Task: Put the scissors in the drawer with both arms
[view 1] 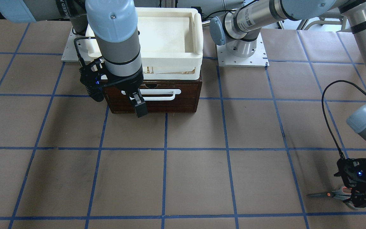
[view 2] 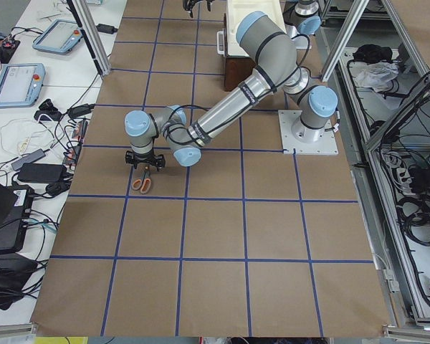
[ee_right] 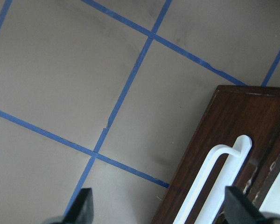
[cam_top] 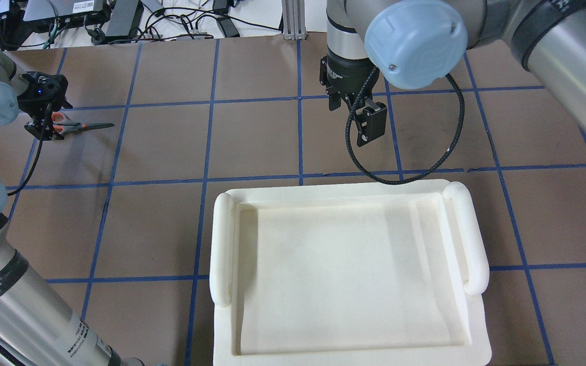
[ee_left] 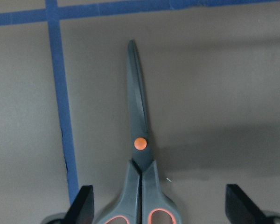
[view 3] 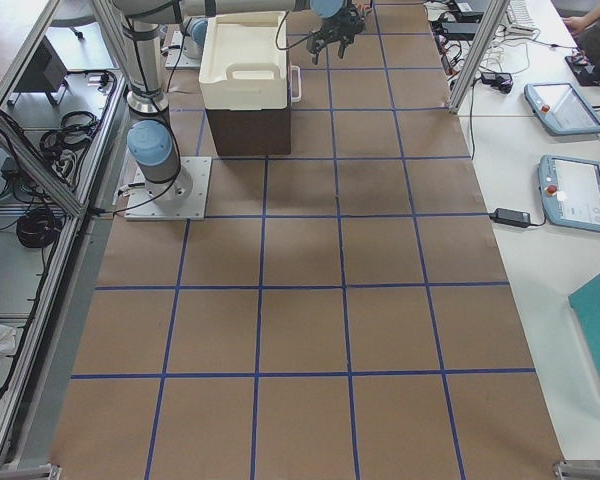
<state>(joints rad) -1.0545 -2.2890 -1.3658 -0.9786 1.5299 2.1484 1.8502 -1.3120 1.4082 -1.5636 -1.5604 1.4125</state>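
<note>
The fingers straddle the scissors' handles but hover above the table, so closing now would miss the scissors (view 1: 329, 194). My left gripper lowers first, then closes on the scissors.
The scissors (view 1: 329, 194) lie flat on the brown table near the front edge on my left side, blades closed. In the left wrist view the scissors (ee_left: 140, 140) point away, with the handles between my fingers. My left gripper (view 1: 357, 202) is open and low over the handles, one finger (ee_left: 84, 207) on each side. The dark brown drawer (view 1: 183, 101) looks shut under a cream tray. My right gripper (view 1: 138, 106) is open just in front of the drawer's white bar handle (view 1: 160, 94). That handle also shows in the right wrist view (ee_right: 214, 186), between my fingers.
The cream-white plastic tray (cam_top: 224, 244) sits on top of the drawer box and hides it from overhead. Both arm bases stand farther back than the box, each on a metal plate (view 1: 241, 55). Blue tape lines grid the table.
</note>
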